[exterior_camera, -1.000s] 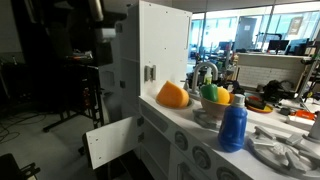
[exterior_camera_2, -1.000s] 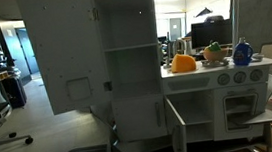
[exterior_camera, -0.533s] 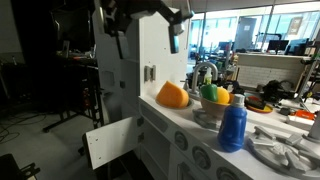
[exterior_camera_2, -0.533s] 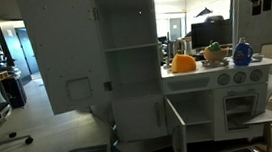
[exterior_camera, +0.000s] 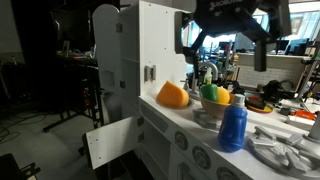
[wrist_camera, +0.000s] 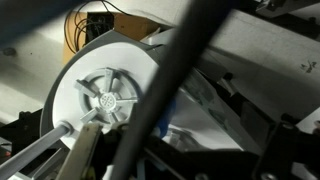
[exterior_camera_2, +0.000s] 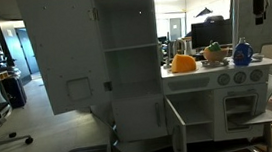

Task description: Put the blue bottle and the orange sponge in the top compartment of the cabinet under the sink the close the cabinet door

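My gripper needs to grab the blue bottle [exterior_camera: 233, 124] [wrist_camera: 164, 121] next, from above and across its top end with the cap. The bottle's base then stays free to go first into the cabinet compartment.
The blue bottle [exterior_camera: 233, 124] stands on the white play-kitchen counter [exterior_camera: 185, 117], and shows in both exterior views [exterior_camera_2: 241, 52]. The orange sponge [exterior_camera: 172, 95] lies on the counter's end near the tall cupboard, also seen from afar [exterior_camera_2: 182, 63]. My gripper [exterior_camera: 224, 42] hangs high above the counter over the bottle and bowl, its two dark fingers spread apart and empty; it also shows at the top right of an exterior view [exterior_camera_2: 258, 4]. The lower cabinet door [exterior_camera: 110, 141] below the counter stands open [exterior_camera_2: 176, 123]. The wrist view is blurred and does not show the jaws clearly.
A bowl of green and yellow fruit [exterior_camera: 215, 98] sits between sponge and bottle. A round grey toy stove burner [exterior_camera: 284, 150] lies beyond the bottle; it shows at the left of the wrist view [wrist_camera: 105, 95]. A tall white cupboard [exterior_camera_2: 130, 56] stands open beside the counter. A faucet [exterior_camera: 205, 70] rises behind the bowl.
My arm has swung across from beside the tall cupboard to above the counter, over the bowl and bottle. The bottle and sponge have not moved.
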Robot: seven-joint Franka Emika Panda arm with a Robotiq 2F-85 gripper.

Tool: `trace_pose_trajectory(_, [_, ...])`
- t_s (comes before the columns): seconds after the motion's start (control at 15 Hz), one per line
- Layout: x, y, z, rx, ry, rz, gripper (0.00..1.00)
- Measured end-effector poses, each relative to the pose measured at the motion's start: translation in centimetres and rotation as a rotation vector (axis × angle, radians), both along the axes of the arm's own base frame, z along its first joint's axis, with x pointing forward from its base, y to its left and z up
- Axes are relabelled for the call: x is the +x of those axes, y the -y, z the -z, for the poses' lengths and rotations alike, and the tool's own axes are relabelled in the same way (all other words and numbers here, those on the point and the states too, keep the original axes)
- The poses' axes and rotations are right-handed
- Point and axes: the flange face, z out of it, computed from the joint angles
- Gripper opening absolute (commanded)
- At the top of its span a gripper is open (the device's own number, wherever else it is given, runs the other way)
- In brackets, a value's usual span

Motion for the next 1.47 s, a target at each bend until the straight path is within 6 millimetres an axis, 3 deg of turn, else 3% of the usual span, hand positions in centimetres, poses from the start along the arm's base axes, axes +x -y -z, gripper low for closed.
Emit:
trace_pose_trajectory(0.27, [0.0, 4.5, 0.1, -0.001, 0.024, -0.038, 1.0])
trace_pose_trajectory(0.47, [0.0, 6.6, 1.5, 0.038, 0.063, -0.021, 1.0])
trace_pose_trajectory(0.93, [1.9, 5.2, 6.4, 0.138, 0.078, 0.009, 1.0])
trace_pose_trajectory(1.47, [4.3, 4.9, 9.4, 0.152, 0.063, 0.002, 1.0])
